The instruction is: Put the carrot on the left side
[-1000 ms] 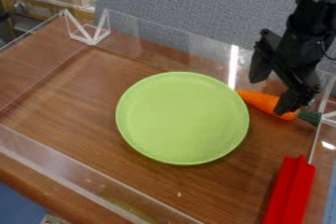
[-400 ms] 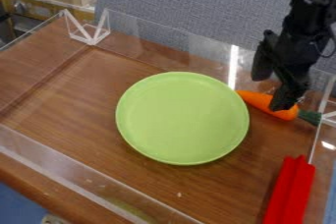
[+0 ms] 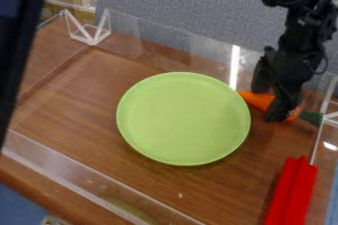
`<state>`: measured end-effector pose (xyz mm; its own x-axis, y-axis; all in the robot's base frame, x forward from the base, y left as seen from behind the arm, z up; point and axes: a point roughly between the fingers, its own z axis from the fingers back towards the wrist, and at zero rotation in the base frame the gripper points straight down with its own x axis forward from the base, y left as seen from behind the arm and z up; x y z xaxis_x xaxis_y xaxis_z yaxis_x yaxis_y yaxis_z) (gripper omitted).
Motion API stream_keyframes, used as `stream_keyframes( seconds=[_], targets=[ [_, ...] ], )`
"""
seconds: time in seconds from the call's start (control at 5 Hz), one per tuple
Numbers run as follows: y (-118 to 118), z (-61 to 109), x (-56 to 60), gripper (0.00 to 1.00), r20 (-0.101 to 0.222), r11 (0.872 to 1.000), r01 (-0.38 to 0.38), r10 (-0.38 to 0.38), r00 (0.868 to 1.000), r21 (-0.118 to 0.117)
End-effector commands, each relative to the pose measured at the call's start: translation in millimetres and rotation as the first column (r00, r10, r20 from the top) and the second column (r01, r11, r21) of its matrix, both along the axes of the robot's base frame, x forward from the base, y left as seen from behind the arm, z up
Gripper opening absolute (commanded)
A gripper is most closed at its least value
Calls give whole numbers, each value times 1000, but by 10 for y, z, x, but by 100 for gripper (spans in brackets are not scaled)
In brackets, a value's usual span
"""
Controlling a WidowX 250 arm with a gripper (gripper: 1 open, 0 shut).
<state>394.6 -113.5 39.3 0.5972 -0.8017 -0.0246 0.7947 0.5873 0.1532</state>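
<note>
I will next grab the carrot [image 3: 259,100] by its thick end near the green top, so that my gripper can put it on the left side.
The orange carrot [image 3: 259,100] lies on the wooden table at the right, just past the right rim of the green plate [image 3: 183,117], with its dark green top [image 3: 310,118] pointing right. My black gripper [image 3: 283,97] hangs straight over the carrot's middle and hides part of it. Its jaws stand open and straddle the carrot, low near the table. Nothing is lifted.
Flat red bars [image 3: 292,191] lie at the front right. Clear acrylic walls [image 3: 199,44] ring the wooden table. A white triangular stand [image 3: 89,27] sits at the back left. A dark blurred shape [image 3: 19,41] covers the left edge of the view.
My gripper has come down and slightly left onto the carrot. A dark blurred shape has entered at the left edge. The carrot and plate have not moved.
</note>
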Motion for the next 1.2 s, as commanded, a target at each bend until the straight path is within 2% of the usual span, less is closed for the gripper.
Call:
stream_keyframes(
  seconds=[0.0,0.2,0.4,0.6,0.8,1.0],
  targets=[
    [-129,208,85,100,84,999,52,-52,995,-4],
    [-160,173,6,100,130,998,69,-69,989,9],
    [-141,172,-47,100,176,999,52,-52,983,4],
    [-176,294,-77,0,209,1000,24,-21,978,-12],
    [-75,540,-146,0,253,1000,12,-14,967,10],
    [157,876,-198,0,302,992,-120,103,948,39]
  ],
)
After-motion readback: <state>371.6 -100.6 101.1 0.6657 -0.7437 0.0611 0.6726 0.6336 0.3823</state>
